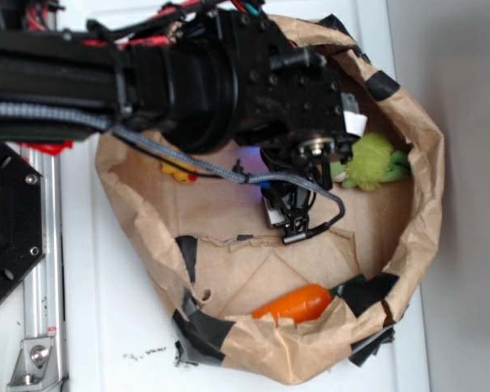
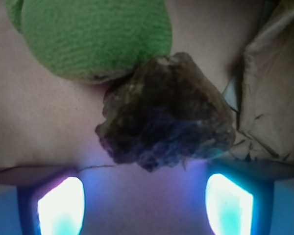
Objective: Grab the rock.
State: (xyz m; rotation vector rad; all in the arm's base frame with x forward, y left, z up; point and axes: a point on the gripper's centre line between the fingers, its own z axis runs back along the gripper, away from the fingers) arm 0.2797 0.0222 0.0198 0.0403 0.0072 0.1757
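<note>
The rock is beyond both fingers, with brown paper between them, so it isn't time to close on the rock yet. My gripper has to first move forward over the dark rock.
The rock, a dark grey-brown mottled lump, lies on the brown paper floor in the middle of the wrist view, touching the green plush above it. My gripper is open: its two glowing fingertips stand wide apart at the bottom corners, just below the rock, with only bare paper between them. From outside, the gripper hangs low inside the paper bag, and the arm hides the rock.
The crumpled brown paper bag wall with black tape rings the space. Inside lie the green plush at right, an orange carrot toy at the front and a yellow toy behind the arm. A paper fold stands right of the rock.
</note>
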